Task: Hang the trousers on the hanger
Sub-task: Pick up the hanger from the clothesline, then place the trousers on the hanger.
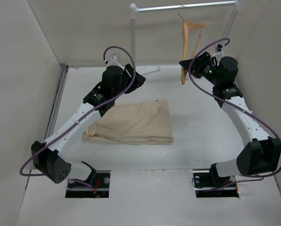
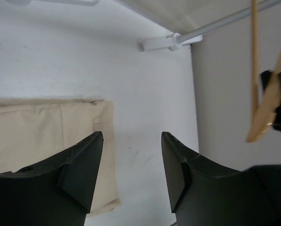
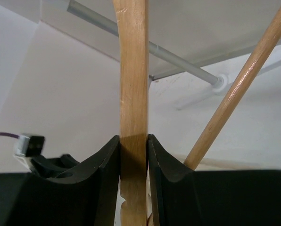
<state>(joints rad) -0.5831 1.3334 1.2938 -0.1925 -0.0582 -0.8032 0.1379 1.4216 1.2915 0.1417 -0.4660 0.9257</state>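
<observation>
My left gripper is going to grab the wooden hanger beside its metal hook point(image 1: 185, 25), so that the crossbar stays free to take the trousers.
The beige trousers point(image 1: 133, 122) lie folded flat on the table's middle; their edge shows in the left wrist view point(image 2: 41, 132). The wooden hanger point(image 1: 186, 44) hangs by its metal hook from the white rack rail point(image 1: 187, 6) at the back right. My right gripper point(image 1: 185, 64) is shut on the hanger's lower arm; in the right wrist view point(image 3: 133, 146) both fingers press the flat wooden arm point(image 3: 132, 70), and the round crossbar point(image 3: 239, 84) runs beside it. My left gripper point(image 1: 139, 80) is open and empty, hovering just past the trousers' far right corner point(image 2: 132, 141).
The white rack's left post point(image 1: 133, 35) and its foot point(image 2: 164, 43) stand at the back of the table. White walls enclose the left, back and right sides. Purple cables loop along both arms.
</observation>
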